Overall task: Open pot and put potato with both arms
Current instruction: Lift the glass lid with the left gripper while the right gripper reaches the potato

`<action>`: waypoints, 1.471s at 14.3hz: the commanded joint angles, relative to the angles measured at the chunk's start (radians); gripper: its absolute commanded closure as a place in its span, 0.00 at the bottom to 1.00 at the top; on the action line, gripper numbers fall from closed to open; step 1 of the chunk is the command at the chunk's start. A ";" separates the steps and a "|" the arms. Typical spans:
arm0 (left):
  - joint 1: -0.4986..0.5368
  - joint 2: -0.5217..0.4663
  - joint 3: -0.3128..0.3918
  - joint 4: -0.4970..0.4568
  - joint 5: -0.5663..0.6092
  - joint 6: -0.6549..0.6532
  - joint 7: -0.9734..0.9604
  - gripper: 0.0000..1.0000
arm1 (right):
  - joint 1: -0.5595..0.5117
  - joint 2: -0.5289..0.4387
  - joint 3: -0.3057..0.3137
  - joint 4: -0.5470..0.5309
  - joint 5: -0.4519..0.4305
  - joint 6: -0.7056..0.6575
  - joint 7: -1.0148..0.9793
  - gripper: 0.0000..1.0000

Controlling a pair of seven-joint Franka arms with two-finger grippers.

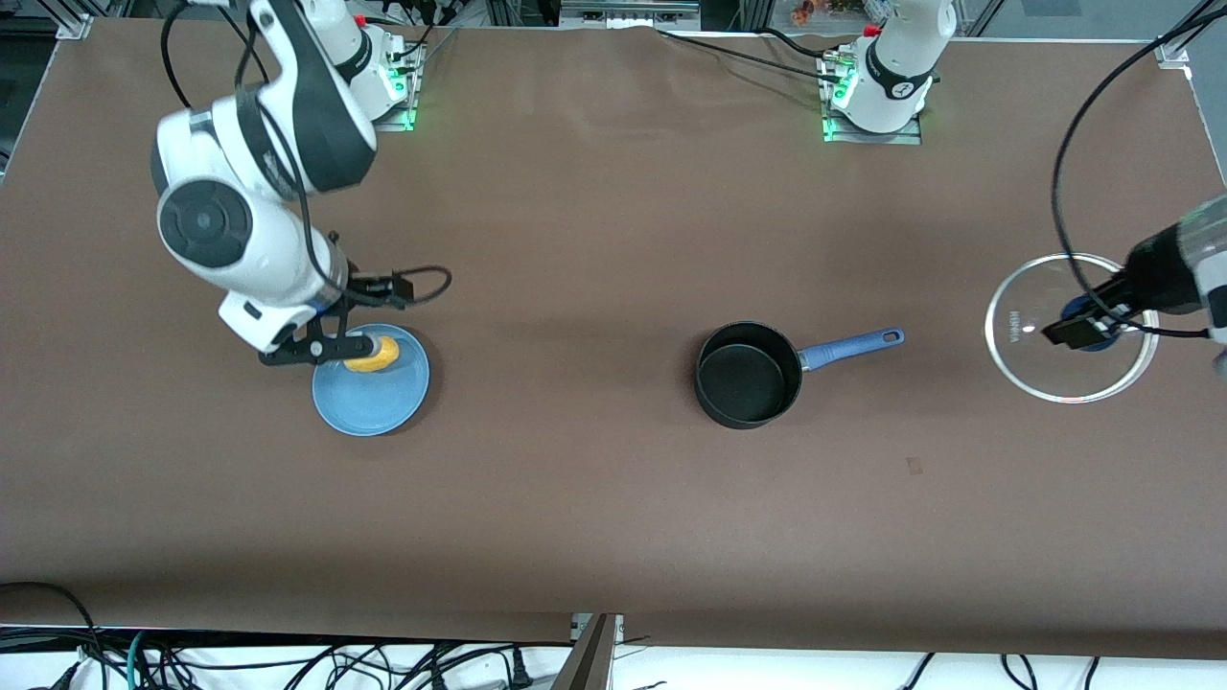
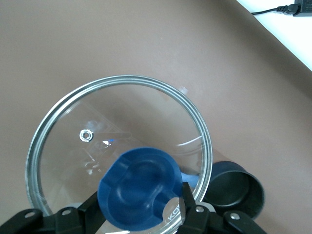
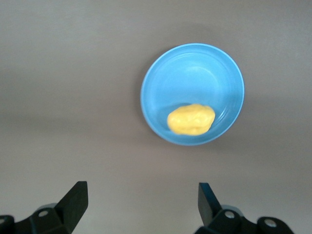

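Observation:
The potato needs to go into the black pot, so my right gripper will next pick it up by its rounded middle.
The pot stands uncovered mid-table, black, its blue handle pointing toward the left arm's end; the left wrist view also catches the pot. My left gripper is shut on the blue knob of the glass lid, held over the table at the left arm's end. The lid fills the left wrist view. The yellow potato lies on a blue plate toward the right arm's end. My right gripper hangs open over the plate's edge, holding nothing; its view shows the potato.
The two arm bases stand along the table edge farthest from the front camera. Loose cables lie on the floor below the nearest edge. The blue plate is shallow with a raised rim.

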 commanded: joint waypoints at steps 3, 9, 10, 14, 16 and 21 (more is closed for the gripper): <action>-0.039 -0.040 0.134 0.020 -0.029 -0.025 0.259 0.77 | -0.023 -0.012 -0.069 -0.167 0.024 0.162 0.135 0.00; -0.058 -0.057 0.237 0.014 -0.062 -0.025 0.359 0.77 | -0.054 0.063 -0.069 -0.304 0.038 0.389 0.312 0.00; -0.058 -0.057 0.243 0.014 -0.062 -0.025 0.359 0.77 | -0.060 0.080 -0.069 -0.304 0.040 0.397 0.316 0.00; -0.060 -0.057 0.251 0.008 -0.064 -0.027 0.388 0.77 | -0.080 0.112 -0.069 -0.293 0.061 0.441 0.316 0.00; -0.072 -0.057 0.252 0.003 -0.070 -0.027 0.389 0.76 | -0.078 0.141 -0.069 -0.293 0.064 0.478 0.316 0.00; -0.072 -0.080 0.290 0.003 -0.122 -0.027 0.460 0.76 | -0.075 0.190 -0.067 -0.295 0.098 0.512 0.318 0.00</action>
